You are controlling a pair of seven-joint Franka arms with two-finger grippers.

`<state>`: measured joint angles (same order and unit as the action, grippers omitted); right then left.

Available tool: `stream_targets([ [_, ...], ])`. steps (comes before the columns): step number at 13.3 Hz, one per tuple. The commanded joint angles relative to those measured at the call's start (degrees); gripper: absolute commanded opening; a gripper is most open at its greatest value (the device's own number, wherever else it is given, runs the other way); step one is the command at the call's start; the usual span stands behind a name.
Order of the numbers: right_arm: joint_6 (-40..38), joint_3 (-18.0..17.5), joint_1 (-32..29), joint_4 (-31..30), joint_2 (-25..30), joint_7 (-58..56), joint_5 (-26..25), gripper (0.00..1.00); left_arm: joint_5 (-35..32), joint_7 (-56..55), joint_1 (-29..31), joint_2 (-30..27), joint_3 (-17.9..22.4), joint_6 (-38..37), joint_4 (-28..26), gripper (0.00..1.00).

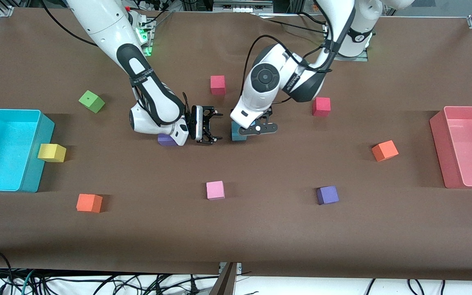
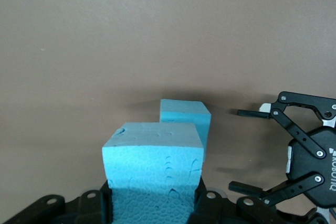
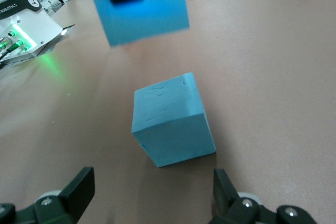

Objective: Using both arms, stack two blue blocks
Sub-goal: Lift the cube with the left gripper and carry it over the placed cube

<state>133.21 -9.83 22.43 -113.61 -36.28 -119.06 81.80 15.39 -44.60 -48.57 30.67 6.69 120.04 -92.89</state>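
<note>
The resting blue block sticks out beside the held block. My left gripper needs to move about 3 cm across, over the resting block, to line the two up and lower about 5 cm before opening.
One blue block (image 1: 238,135) sits on the brown table; it also shows in the left wrist view (image 2: 185,119) and the right wrist view (image 3: 170,121). My left gripper (image 1: 254,127) is shut on the second blue block (image 2: 152,163) and holds it in the air just beside the resting one, toward the left arm's end, not touching it. The held block shows high in the right wrist view (image 3: 139,6) and is mostly hidden in the front view. My right gripper (image 1: 215,126) is open and empty, low over the table beside the resting block; it also shows in the left wrist view (image 2: 252,150).
A purple cube (image 1: 166,140) lies under the right wrist. A pink cube (image 1: 215,190), another purple cube (image 1: 327,195), two red cubes (image 1: 321,106) (image 1: 217,85) and two orange cubes (image 1: 384,150) lie around. A cyan bin (image 1: 6,188) and a pink bin (image 1: 439,147) stand at the table's ends.
</note>
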Motion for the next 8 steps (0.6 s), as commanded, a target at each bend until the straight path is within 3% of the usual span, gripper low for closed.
stream_targets([
  [1,-0.7,-0.6,-0.7,0.5,-0.4,-1.4,1.2,1.00,1.2,-1.8,-1.1,3.3,1.5,-0.6,4.8,0.16],
  [8,-0.7,-0.7,-0.7,0.5,-0.4,-1.4,1.2,1.00,0.4,-5.1,-3.3,7.1,1.5,1.3,6.1,0.17],
])
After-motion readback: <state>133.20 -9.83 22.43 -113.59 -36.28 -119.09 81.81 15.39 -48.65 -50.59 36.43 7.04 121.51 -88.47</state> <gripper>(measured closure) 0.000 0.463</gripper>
